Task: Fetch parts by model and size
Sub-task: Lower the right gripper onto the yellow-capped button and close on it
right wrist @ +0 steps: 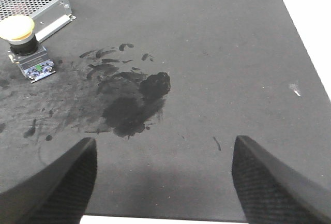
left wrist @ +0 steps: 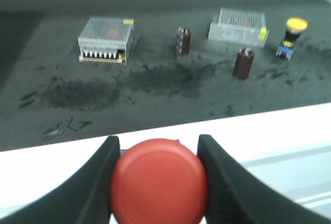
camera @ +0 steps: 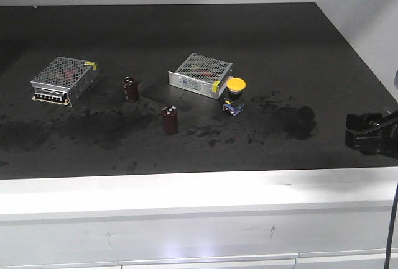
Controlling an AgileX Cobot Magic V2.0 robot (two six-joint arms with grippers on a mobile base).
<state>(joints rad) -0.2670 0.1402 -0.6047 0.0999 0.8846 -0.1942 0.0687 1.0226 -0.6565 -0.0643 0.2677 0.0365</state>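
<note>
My right gripper grips the requested switch by its yellow cap [camera: 236,84] next, to fetch this yellow-capped switch.
In the left wrist view my left gripper [left wrist: 158,154] is shut on the red-capped push-button switch [left wrist: 159,181], held over the table's white front ledge; it is out of the front view. The yellow-capped switch [camera: 235,95] stands upright on the dark mat beside the right metal box, and shows in the left wrist view [left wrist: 292,36] and the right wrist view [right wrist: 23,43]. My right gripper [right wrist: 163,149] is open and empty above the mat's front right, well right of the yellow switch; its black body [camera: 371,133] shows at the front view's right edge.
Two silver perforated metal boxes [camera: 65,79] [camera: 200,74] lie on the mat. Two dark red capacitors [camera: 130,89] [camera: 170,120] stand between them. The mat [camera: 186,27] bears dark smudges [right wrist: 137,102]. A white ledge [camera: 186,188] runs along the front, a white wall on the right.
</note>
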